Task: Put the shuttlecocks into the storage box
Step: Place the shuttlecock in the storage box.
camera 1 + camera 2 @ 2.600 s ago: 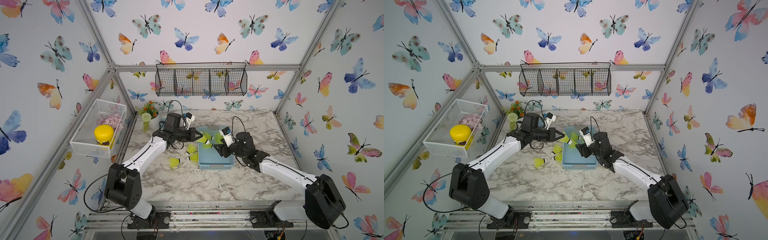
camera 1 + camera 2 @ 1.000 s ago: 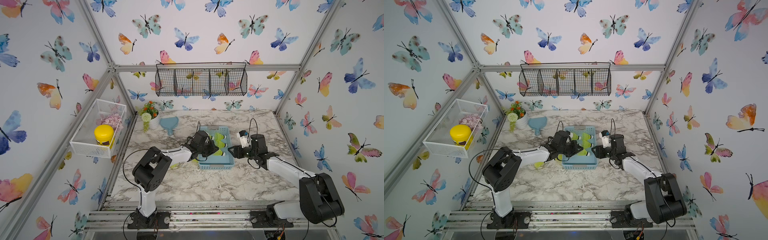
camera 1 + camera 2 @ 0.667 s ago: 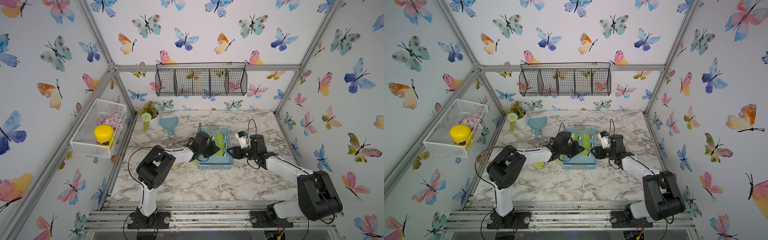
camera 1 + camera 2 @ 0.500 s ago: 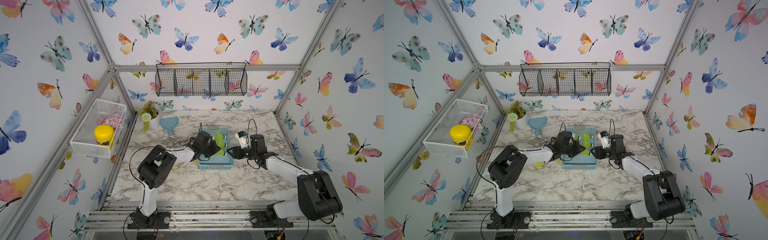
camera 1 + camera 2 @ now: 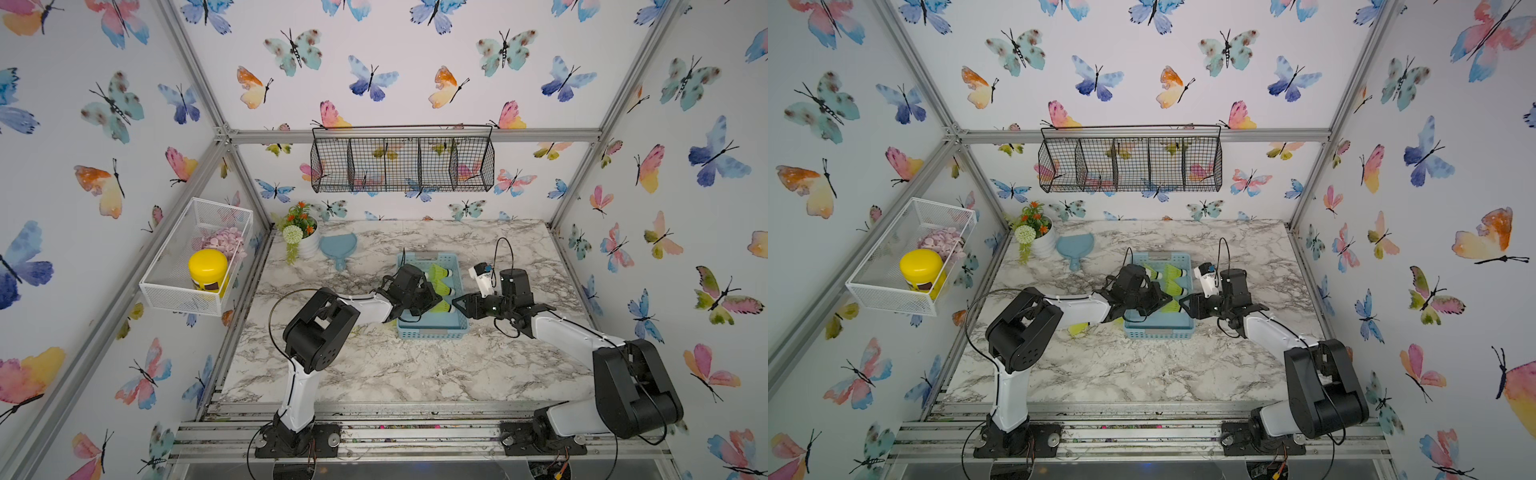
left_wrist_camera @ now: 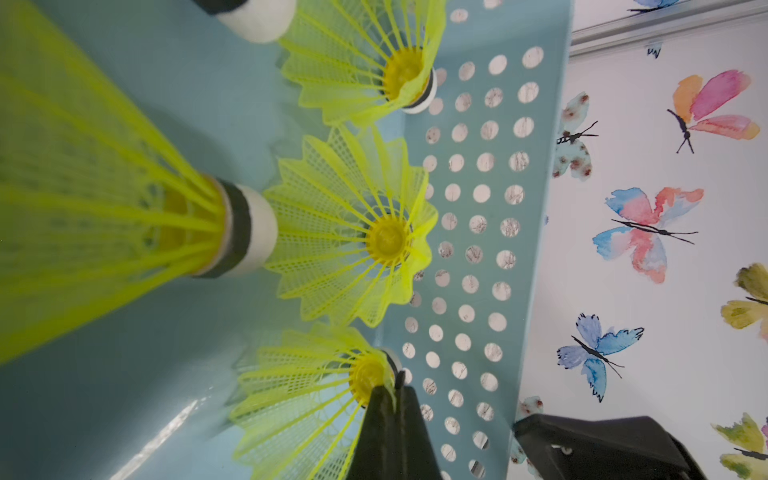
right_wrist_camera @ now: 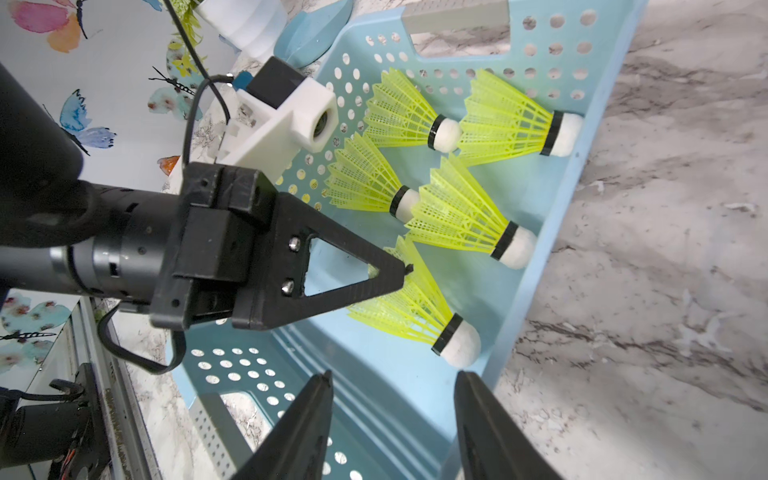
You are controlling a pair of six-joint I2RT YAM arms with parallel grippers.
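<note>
The nearest shuttlecock would stay on its side on the storage box's flat bottom, so my left gripper opens next.
The light blue storage box (image 5: 432, 332) (image 5: 1158, 332) sits mid-table, and several yellow-green shuttlecocks lie in it on their sides, white tips toward its right wall (image 7: 582, 166). My left gripper (image 7: 405, 272) (image 6: 397, 386) reaches in low from the left, shut on the skirt edge of the nearest shuttlecock (image 7: 415, 307) (image 6: 307, 399). My right gripper (image 7: 395, 376) (image 5: 457, 301) hangs open and empty over the box's right rim, tips facing the left gripper (image 5: 1170, 298). Two more shuttlecocks (image 5: 1077, 329) lie on the table left of the box, partly under the left arm.
A white flower pot (image 5: 307, 245) and a blue scoop (image 5: 338, 249) stand at the back left of the marble table. A white mesh basket (image 5: 195, 257) holding a yellow-lidded jar hangs on the left wall. A black wire basket (image 5: 403, 160) hangs on the back wall.
Since the earliest frames the left arm has reached in and lowered its gripper into the box, and the right gripper has drawn back to the right rim. Over the last second both have moved only a little.
</note>
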